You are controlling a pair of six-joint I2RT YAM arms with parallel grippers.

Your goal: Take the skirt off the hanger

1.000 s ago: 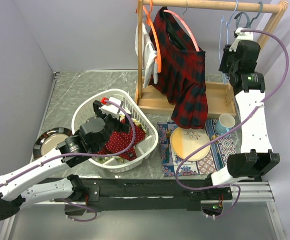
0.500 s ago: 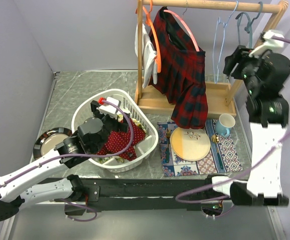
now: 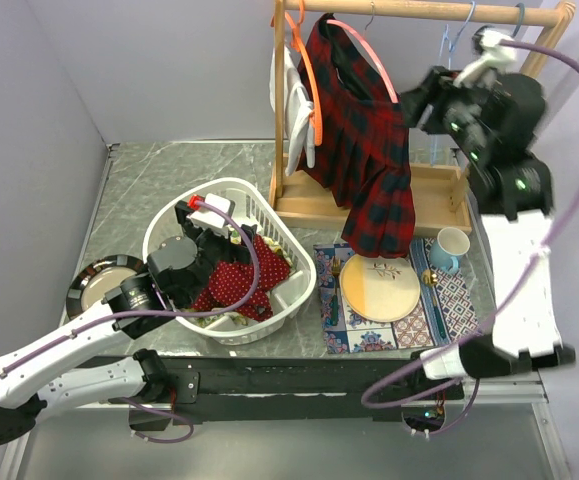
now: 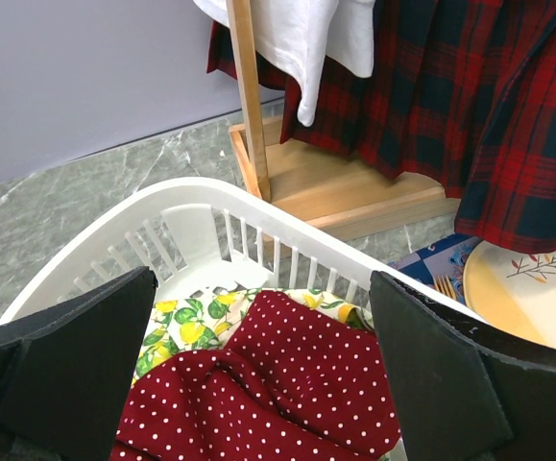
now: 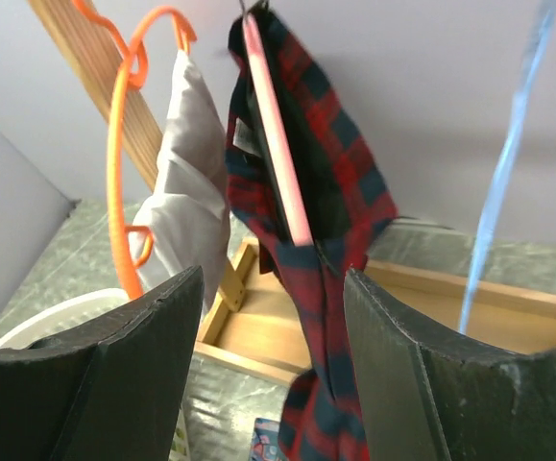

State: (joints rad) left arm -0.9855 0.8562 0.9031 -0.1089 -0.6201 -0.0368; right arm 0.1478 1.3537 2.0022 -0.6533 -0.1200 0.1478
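The skirt (image 3: 364, 150) should stay free for my left gripper to take off, so my right gripper next needs to grab the pink hanger by its near arm end (image 3: 391, 94).
The red and navy tartan skirt (image 3: 364, 150) hangs on the pink hanger (image 3: 367, 58) from the wooden rail (image 3: 429, 11). In the right wrist view the skirt (image 5: 330, 211) and the hanger's pink arm (image 5: 276, 158) hang straight ahead between the fingers. My right gripper (image 3: 421, 100) is open and empty, raised just right of the skirt's upper edge. My left gripper (image 3: 209, 235) is open and empty over the white basket (image 3: 184, 212), above the red dotted garment (image 4: 258, 384).
An orange hanger (image 3: 304, 60) with a white garment (image 3: 294, 105) hangs left of the skirt. A light blue hanger (image 5: 508, 163) hangs to the right. The rack's wooden base (image 3: 439, 195), a blue mug (image 3: 451, 245), a yellow plate (image 3: 379, 285) and a dark plate (image 3: 99, 283) sit on the table.
My right arm has swung left and up from the rack's right end toward the skirt. My left gripper has shifted slightly over the basket.
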